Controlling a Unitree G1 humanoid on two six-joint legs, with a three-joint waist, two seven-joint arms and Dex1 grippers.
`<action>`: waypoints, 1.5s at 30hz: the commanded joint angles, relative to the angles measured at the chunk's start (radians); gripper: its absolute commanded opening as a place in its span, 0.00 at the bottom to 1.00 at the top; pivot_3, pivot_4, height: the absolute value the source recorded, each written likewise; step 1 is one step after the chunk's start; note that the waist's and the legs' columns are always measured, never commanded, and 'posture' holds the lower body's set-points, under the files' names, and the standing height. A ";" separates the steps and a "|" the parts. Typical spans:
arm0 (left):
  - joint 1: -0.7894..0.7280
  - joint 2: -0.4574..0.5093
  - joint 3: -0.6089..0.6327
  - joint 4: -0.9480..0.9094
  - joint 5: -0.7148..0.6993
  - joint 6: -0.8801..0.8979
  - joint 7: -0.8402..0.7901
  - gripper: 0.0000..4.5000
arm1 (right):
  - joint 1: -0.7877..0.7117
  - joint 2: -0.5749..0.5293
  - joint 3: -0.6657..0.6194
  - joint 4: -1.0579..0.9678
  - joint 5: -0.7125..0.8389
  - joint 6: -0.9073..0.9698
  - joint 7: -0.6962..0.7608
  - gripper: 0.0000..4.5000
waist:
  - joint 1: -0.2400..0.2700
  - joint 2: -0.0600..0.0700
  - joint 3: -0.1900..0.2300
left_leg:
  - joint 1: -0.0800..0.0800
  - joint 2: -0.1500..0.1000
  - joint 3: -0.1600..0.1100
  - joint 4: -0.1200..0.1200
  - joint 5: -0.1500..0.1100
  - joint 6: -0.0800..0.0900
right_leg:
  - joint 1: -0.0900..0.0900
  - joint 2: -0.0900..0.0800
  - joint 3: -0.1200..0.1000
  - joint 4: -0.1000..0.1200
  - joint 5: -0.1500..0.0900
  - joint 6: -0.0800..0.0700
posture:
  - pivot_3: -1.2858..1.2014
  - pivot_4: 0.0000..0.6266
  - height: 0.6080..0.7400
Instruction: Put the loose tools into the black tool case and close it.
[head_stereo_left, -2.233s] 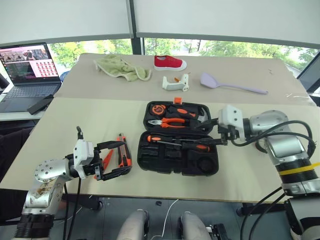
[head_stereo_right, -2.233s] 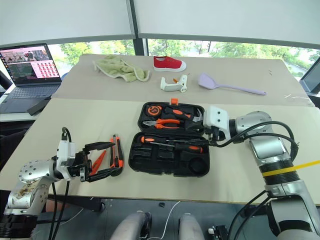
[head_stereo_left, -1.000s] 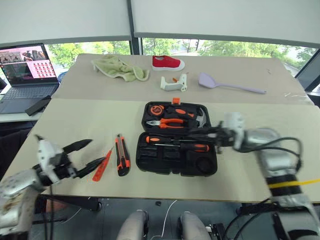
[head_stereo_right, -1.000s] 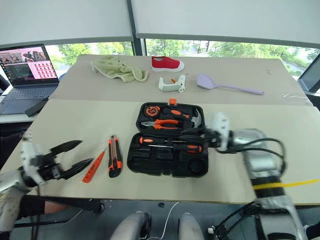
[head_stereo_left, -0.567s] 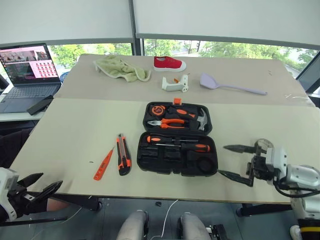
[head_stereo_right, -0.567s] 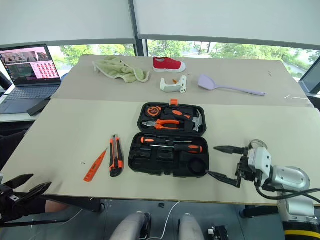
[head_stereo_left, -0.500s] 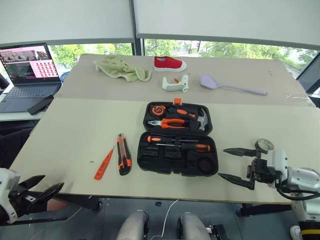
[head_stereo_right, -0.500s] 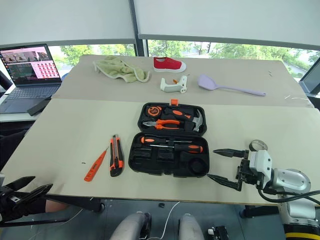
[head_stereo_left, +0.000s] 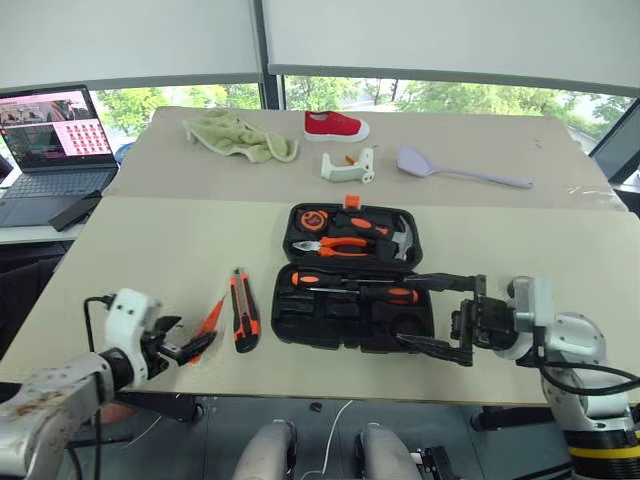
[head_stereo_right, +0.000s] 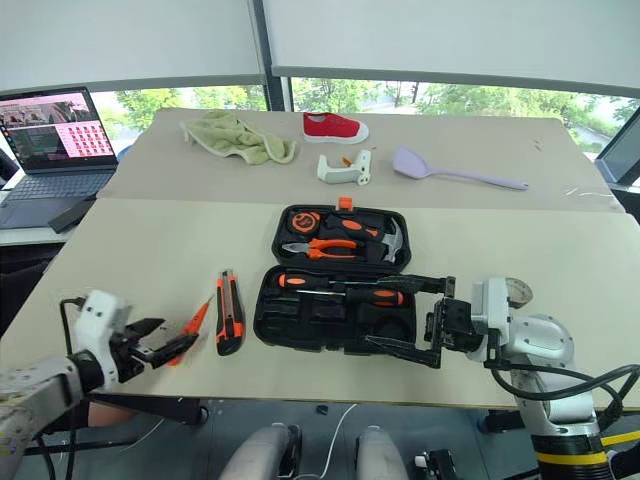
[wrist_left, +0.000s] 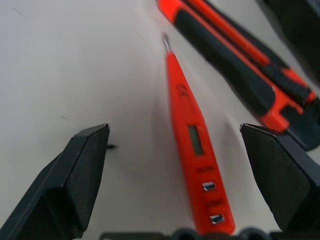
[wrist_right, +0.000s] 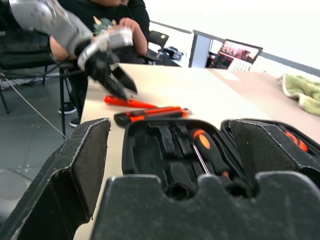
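My left gripper is ready to close on the tester screwdriver (head_stereo_left: 208, 324) (wrist_left: 201, 160) now, as my fingers reach down on both sides of the screwdriver. Closing now would hold it.
The black tool case (head_stereo_left: 352, 318) lies open mid-table, with two black-and-orange screwdrivers (head_stereo_left: 360, 291) in its near half. To its left lie the orange-and-black utility knife (head_stereo_left: 241, 308) and the all-orange tester screwdriver (head_stereo_left: 208, 324). My left gripper (head_stereo_left: 185, 338) is open at the tester's near end, its fingers on either side of the tester (wrist_left: 196, 145). My right gripper (head_stereo_left: 440, 315) is open and points left at the case's right end, holding nothing. A grey tape roll (head_stereo_right: 517, 290) lies just behind the right wrist.
On the far table are a green cloth (head_stereo_left: 240, 135), a red shoe (head_stereo_left: 337, 125), a white bracket (head_stereo_left: 350, 165) and a lilac spatula (head_stereo_left: 460, 172). A laptop (head_stereo_left: 45, 140) stands far left. The table's front edge runs just under both grippers. A person sits beyond the table's left end (wrist_right: 120, 20).
The left gripper has come up from below the table's front edge to the tester screwdriver. The right gripper has swung left to the case's right end, still open.
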 joint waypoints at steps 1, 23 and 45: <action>0.017 0.013 -0.077 -0.010 0.083 -0.017 0.015 0.94 | -0.010 -0.001 -0.013 -0.044 0.024 0.007 -0.015 1.00 | 0.005 0.001 0.000 | 0.000 0.000 0.000 0.000 0.000 0.000 | 0.000 -0.001 0.000 0.000 0.000 0.000 | 0.52 0.24 1.00; -0.134 0.111 0.055 0.093 0.010 -0.389 -0.512 0.10 | 0.126 -0.064 -0.164 -0.089 0.026 0.019 -0.091 1.00 | 0.023 0.001 0.000 | 0.000 -0.001 0.001 0.001 0.002 0.002 | 0.000 -0.005 -0.002 -0.001 0.000 -0.001 | 0.52 0.24 1.00; -0.932 -0.111 -0.784 0.658 0.623 -0.685 -0.707 0.10 | 0.323 -0.085 -0.230 -0.174 0.015 0.042 -0.143 1.00 | 0.011 -0.001 0.001 | -0.006 -0.004 0.000 0.010 0.005 0.009 | 0.000 0.005 -0.002 0.004 0.001 0.003 | 0.52 0.24 1.00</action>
